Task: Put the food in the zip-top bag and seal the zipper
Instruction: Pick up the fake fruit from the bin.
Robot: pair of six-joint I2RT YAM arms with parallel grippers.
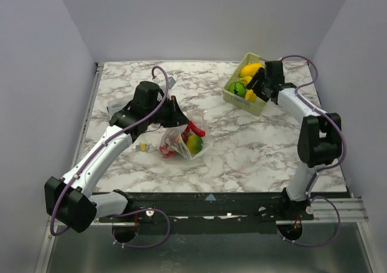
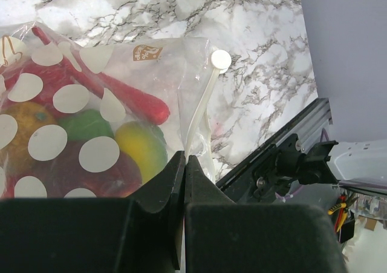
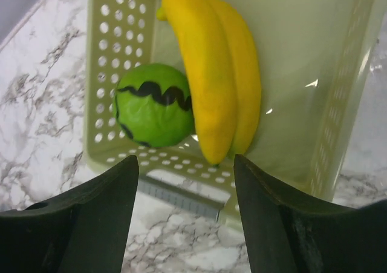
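The robot's right gripper will grab the yellow banana (image 3: 208,73) across its near end (image 3: 221,129) next, so that the banana's far end goes first into the zip-top bag.
The zip-top bag (image 1: 184,141) lies mid-table, clear with white dots, holding food: a red pepper (image 2: 130,97), a yellow-green piece (image 2: 142,149) and orange and green pieces. My left gripper (image 2: 184,161) is shut on the bag's mouth edge, pinching the pale zipper (image 2: 202,103) strip; from above the left gripper (image 1: 175,112) sits just behind the bag. My right gripper (image 3: 186,164) stands open over the pale-green basket (image 3: 302,73), nothing between its fingers. Inside lie a yellow banana (image 3: 208,73) and a green ball with a black wavy stripe (image 3: 154,106).
The basket (image 1: 257,106) stands at the back right with the right gripper (image 1: 253,86) at it. A small yellow-and-white bit (image 1: 143,146) lies left of the bag and a grey object (image 1: 115,106) further left. A black rail (image 1: 211,200) runs along the near edge.
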